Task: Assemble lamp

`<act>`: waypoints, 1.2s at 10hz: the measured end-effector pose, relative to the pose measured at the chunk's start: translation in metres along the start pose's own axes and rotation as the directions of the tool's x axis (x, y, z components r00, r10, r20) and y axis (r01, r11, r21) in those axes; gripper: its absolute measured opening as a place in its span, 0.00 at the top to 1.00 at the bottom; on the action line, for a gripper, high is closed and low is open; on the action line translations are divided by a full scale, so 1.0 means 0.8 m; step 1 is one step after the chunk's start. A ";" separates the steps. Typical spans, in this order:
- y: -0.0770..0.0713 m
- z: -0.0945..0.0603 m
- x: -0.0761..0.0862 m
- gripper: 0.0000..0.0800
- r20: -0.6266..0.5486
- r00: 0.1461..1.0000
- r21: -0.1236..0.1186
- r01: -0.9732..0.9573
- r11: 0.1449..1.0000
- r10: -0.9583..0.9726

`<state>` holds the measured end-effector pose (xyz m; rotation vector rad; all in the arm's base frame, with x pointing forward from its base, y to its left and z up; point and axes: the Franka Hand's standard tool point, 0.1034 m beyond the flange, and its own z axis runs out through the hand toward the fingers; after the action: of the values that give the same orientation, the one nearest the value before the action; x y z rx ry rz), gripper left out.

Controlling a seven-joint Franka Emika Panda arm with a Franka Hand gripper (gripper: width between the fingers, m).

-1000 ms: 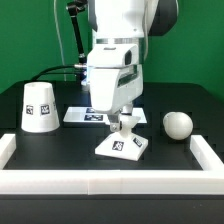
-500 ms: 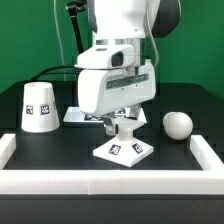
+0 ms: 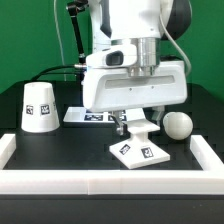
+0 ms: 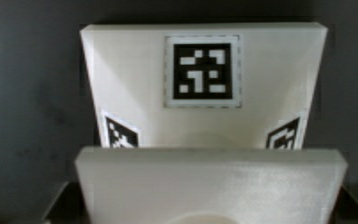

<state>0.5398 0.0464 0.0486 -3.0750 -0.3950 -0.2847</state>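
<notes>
The lamp base sits short of the corner in the exterior view, so my gripper next moves it toward the white wall's corner [image 3: 203,176] before releasing it.
The lamp base [image 3: 141,151], a small white square part with black tags, sits on the black table near the front. My gripper [image 3: 134,124] reaches down onto the base's raised middle and is shut on it. In the wrist view the base [image 4: 202,100] fills the picture, its tagged face up, and the gripper [image 4: 202,208] clamps the raised block from both sides. The round white bulb [image 3: 177,124] lies just to the exterior view's right of the base. The white cone shade [image 3: 38,106] stands upright at the exterior view's left.
The marker board [image 3: 92,117] lies behind the gripper, partly hidden by the arm. A low white wall [image 3: 110,183] borders the table at the front and both sides. Black cables hang at the back left.
The gripper has turned at the wrist and shifted toward the exterior view's right. The base has turned and slid with it, closer to the bulb.
</notes>
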 end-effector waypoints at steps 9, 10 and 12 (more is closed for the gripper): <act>-0.043 0.009 0.058 0.33 -0.080 0.994 0.017 -0.075 0.997 0.077; -0.043 0.009 0.059 0.33 -0.081 0.993 0.018 -0.084 0.996 0.086; -0.041 0.004 0.056 0.33 -0.081 0.993 0.017 -0.090 0.996 0.091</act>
<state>0.5749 0.0896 0.0543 -3.0444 -0.2520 -0.4013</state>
